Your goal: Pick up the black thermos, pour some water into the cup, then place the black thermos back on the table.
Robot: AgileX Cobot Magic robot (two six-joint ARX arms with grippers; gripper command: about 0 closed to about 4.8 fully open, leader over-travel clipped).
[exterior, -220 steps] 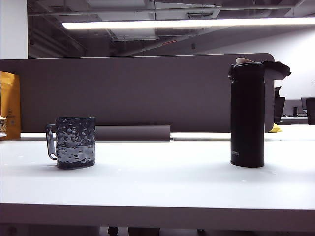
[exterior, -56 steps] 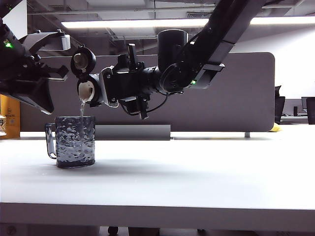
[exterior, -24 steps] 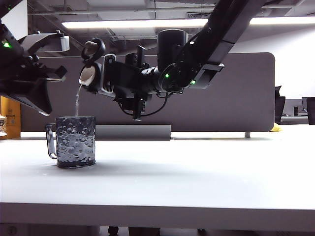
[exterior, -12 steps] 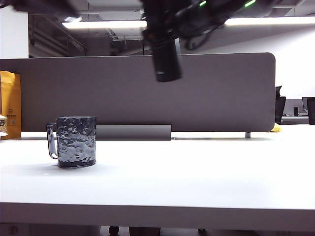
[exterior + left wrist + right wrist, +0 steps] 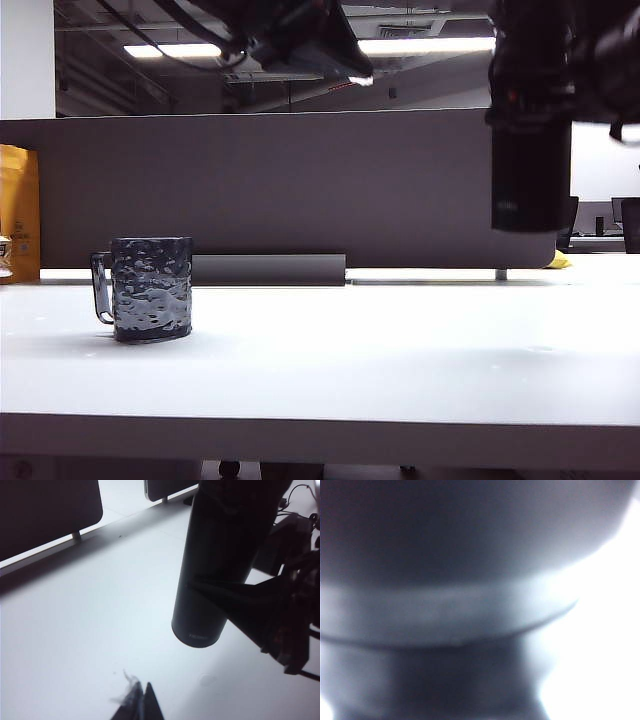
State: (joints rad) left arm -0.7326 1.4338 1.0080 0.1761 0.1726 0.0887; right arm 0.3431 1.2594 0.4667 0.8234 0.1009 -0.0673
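I should keep my right gripper closed on the black thermos: the black thermos's base (image 5: 530, 222) hangs above the white table. I should lower the thermos about 10 cm first, and only then open the gripper to let go.
The black thermos (image 5: 530, 170) hangs upright above the right side of the table (image 5: 350, 370), its base clear of the surface. My right gripper (image 5: 532, 95) is shut on its upper part; the right wrist view shows only a blurred close-up of the thermos (image 5: 445, 545). The cup (image 5: 150, 290) stands at the left of the table, far from both grippers. In the left wrist view the thermos (image 5: 215, 565) hangs over the white top, with a right gripper finger (image 5: 240, 600) across it. My left gripper (image 5: 142, 700) is shut, empty, and apart from the thermos.
A grey partition panel (image 5: 300, 190) runs along the back of the table. A yellow bag (image 5: 20, 210) stands at the far left edge. The left arm (image 5: 300, 40) hangs dark at the top centre of the exterior view.
The thermos has gone from tilted and pouring over the cup to upright, and has moved right and down. The left arm has swung from the left edge to the top centre.
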